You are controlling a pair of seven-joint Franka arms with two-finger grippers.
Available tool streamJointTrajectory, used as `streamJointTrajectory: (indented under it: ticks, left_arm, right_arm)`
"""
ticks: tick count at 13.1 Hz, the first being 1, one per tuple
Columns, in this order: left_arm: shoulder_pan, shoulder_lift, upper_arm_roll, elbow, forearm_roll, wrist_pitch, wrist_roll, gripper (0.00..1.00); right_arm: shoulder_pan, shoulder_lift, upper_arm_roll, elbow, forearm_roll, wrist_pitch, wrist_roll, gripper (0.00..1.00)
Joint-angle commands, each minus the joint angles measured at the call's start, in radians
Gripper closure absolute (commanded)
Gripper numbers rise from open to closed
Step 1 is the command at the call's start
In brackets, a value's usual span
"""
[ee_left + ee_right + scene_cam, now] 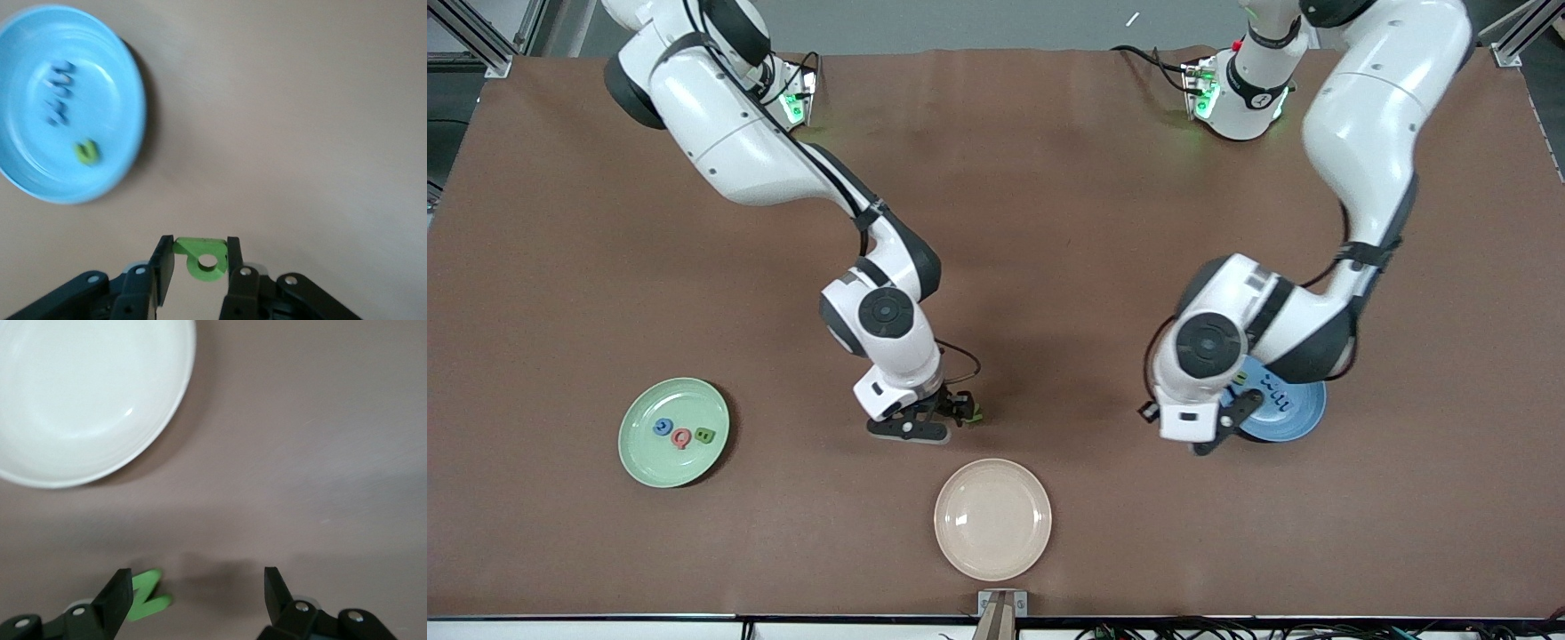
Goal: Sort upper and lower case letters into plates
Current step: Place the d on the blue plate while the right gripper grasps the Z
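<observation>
My right gripper should move about 4 cm across toward the green Z (974, 415) (150, 603) and about 3 cm down next, before it closes on the Z, since the Z reaches under one finger.
My left gripper (200, 242) is shut on a small green letter with a round hole (195, 247). It hangs over bare table beside the blue plate (27, 100), which holds blurred blue letters (59, 93) and a green one (87, 151). In the front view the left gripper (1218, 437) partly covers the blue plate (1294, 418). My right gripper (197, 577) is open, low over the table, and a green Z (148, 600) lies just inside one finger. The mint green plate (640, 462) holds a blue G (663, 428), a pink Q (682, 437) and a green B (704, 435).
An empty cream plate (992, 518) sits near the table's front edge, nearer to the front camera than the right gripper (963, 411). It also fills a corner of the right wrist view as the cream plate (87, 393). Brown tabletop stretches between the two arms.
</observation>
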Motion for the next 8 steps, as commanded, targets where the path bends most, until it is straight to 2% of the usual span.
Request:
streamJointTrajectory:
  ticks: [1, 3, 6, 8]
  left_arm:
    - [0.208, -0.075, -0.085, -0.183, -0.001, 0.012, 0.075, 0.98]
    - [0.319, -0.074, -0.118, -0.232, 0.004, 0.014, 0.132, 0.96]
    - [0.369, -0.063, -0.116, -0.278, 0.053, 0.052, 0.162, 0.85]
    - [0.383, -0.063, -0.116, -0.289, 0.059, 0.074, 0.166, 0.42]
  right_arm:
    - [0.034, 0.014, -0.021, 0.020, 0.005, 0.027, 0.010, 0.12]
    - [0.059, 0.026, -0.035, 0.031, 0.003, 0.030, 0.010, 0.12]
    - [0.121, 0.058, -0.099, 0.045, 0.003, 0.073, 0.010, 0.13]
    - [0.132, 0.069, -0.109, 0.047, 0.003, 0.085, 0.010, 0.14]
